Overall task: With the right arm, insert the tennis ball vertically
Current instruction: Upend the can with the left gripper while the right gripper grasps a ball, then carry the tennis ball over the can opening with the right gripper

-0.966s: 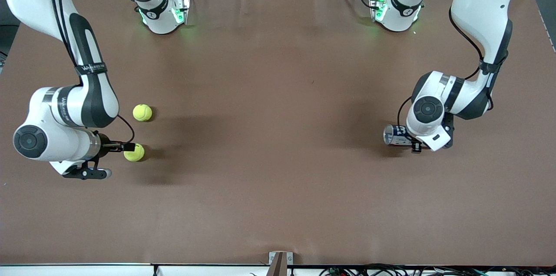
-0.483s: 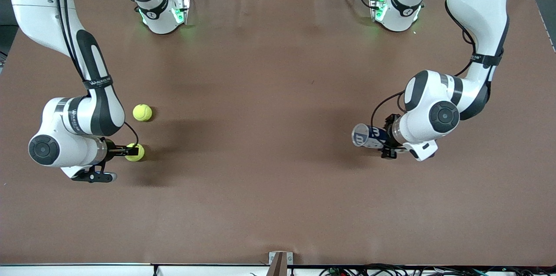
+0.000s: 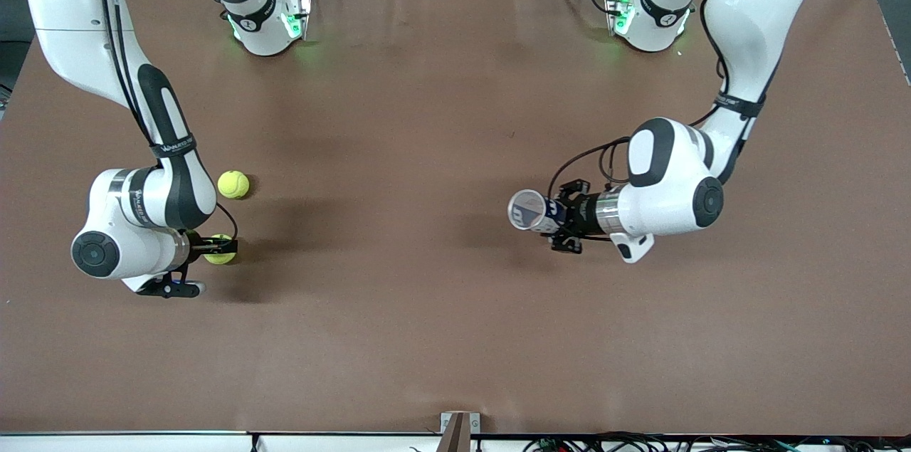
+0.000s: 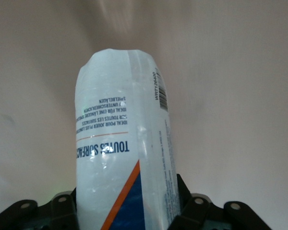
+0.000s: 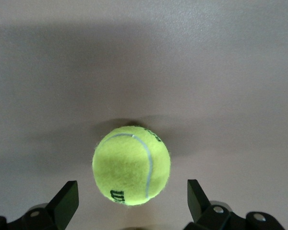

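My right gripper will grab the ball around its fuzzy middle (image 3: 218, 257). Then it will insert the tennis ball into the clear ball can (image 3: 529, 210).
A yellow-green tennis ball (image 3: 218, 255) lies on the brown table near the right arm's end. My right gripper (image 3: 225, 248) is low at it and open, one finger on each side with gaps; in the right wrist view the ball (image 5: 131, 165) sits between the gripper's (image 5: 132, 189) fingers, untouched. My left gripper (image 3: 564, 218) is shut on a clear ball can (image 3: 529, 210) with a blue and orange label. It holds the can lying sideways over the table's middle, round mouth toward the right arm's end. The left wrist view shows the can (image 4: 120, 143) in the gripper (image 4: 129, 205).
A second tennis ball (image 3: 233, 184) lies on the table farther from the front camera than the first, close beside the right arm's forearm. The two arm bases (image 3: 267, 21) (image 3: 651, 18) stand along the table's back edge.
The left arm has carried the can from its own end toward the table's middle. The right arm has shifted a little toward the ball, which has not moved.
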You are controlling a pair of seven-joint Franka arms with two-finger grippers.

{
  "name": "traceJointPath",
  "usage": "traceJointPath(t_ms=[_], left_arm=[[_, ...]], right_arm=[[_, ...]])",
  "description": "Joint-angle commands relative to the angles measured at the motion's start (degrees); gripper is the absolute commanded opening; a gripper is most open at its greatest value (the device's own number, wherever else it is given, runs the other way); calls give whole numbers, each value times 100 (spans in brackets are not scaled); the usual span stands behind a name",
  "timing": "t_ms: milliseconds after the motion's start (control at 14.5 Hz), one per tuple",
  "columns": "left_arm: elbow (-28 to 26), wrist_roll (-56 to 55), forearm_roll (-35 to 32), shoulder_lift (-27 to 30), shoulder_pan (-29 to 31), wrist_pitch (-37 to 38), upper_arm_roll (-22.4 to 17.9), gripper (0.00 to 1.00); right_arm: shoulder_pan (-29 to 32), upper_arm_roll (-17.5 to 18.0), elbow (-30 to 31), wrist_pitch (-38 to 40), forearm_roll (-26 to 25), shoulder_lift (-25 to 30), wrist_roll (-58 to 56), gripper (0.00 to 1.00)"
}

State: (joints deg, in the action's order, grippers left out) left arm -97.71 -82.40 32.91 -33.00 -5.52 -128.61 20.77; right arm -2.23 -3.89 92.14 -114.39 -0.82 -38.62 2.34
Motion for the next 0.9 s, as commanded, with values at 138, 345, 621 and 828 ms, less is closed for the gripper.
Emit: traceJointPath(t_ms=[138, 345, 621, 828], left_arm=[[103, 1888, 2090, -505, -19, -691, 542, 69], [95, 2718, 3315, -628, -405, -1216, 569, 69], [95, 3615, 4213, -795, -591, -1394, 578, 69], [68, 3626, 4250, -813, -547, -1141, 578, 69]], right_arm=[[3, 55, 6, -233, 73, -119, 39, 100], [38, 55, 6, -365, 64, -163, 30, 100], [47, 55, 6, -392, 64, -251, -23, 88], [47, 46, 6, -374, 64, -251, -162, 62]])
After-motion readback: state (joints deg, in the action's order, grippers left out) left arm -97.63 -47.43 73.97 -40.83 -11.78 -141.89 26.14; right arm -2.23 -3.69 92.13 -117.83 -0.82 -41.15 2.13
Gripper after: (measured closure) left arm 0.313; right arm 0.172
